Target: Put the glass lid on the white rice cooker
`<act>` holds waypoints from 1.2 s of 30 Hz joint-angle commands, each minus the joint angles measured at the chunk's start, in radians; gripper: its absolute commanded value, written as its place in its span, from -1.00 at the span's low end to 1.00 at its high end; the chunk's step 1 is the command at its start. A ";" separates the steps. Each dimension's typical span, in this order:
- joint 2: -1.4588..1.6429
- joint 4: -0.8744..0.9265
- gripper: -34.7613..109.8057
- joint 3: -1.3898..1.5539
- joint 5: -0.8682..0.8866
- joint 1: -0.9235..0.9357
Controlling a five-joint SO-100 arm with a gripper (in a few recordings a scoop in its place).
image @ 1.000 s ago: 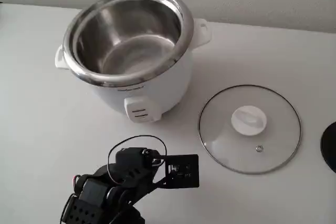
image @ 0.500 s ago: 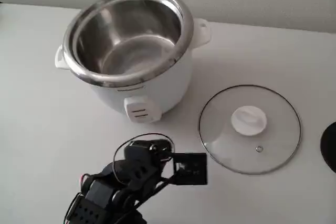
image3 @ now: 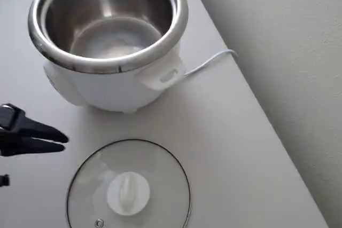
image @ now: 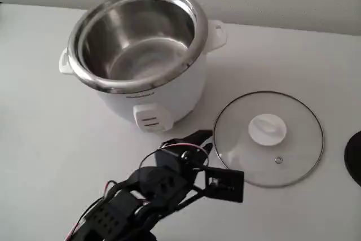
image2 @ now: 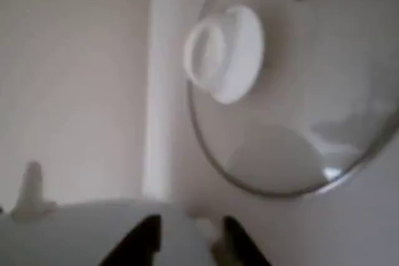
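Next, my gripper grabs the lid's white knob (image: 267,129), to put the glass lid (image: 268,159) on the white rice cooker.
The white rice cooker (image: 141,91) stands uncovered at the table's back left, its steel inner pot (image: 138,38) empty; from overhead the white rice cooker (image3: 107,86) sits at the top left. The glass lid (image: 268,159) lies flat on the table to its right, white knob (image: 267,129) up, steam hole (image: 278,160) near the front. My black gripper (image: 202,139) hovers between cooker and lid, just left of the lid's rim, empty and open by a narrow gap. In the wrist view the glass lid (image2: 293,110) fills the upper right above my fingertips (image2: 146,235). Overhead, my gripper (image3: 64,142) points at the glass lid (image3: 155,164).
A black round object (image: 355,159) shows at the right edge beside the lid. The cooker's white cord (image3: 208,62) runs off the table's far edge toward the wall. Bare white table (image: 51,150) lies left and in front of the cooker.
My arm has swung right and forward, carrying the gripper from the table's front toward the lid's left rim. Lid and cooker have not moved.
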 commanded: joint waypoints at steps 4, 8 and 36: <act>-0.649 -0.311 -0.29 -0.347 0.069 0.074; -0.788 -0.451 -0.29 -0.402 0.048 0.077; -1.215 -0.638 -0.30 -0.721 -0.118 0.146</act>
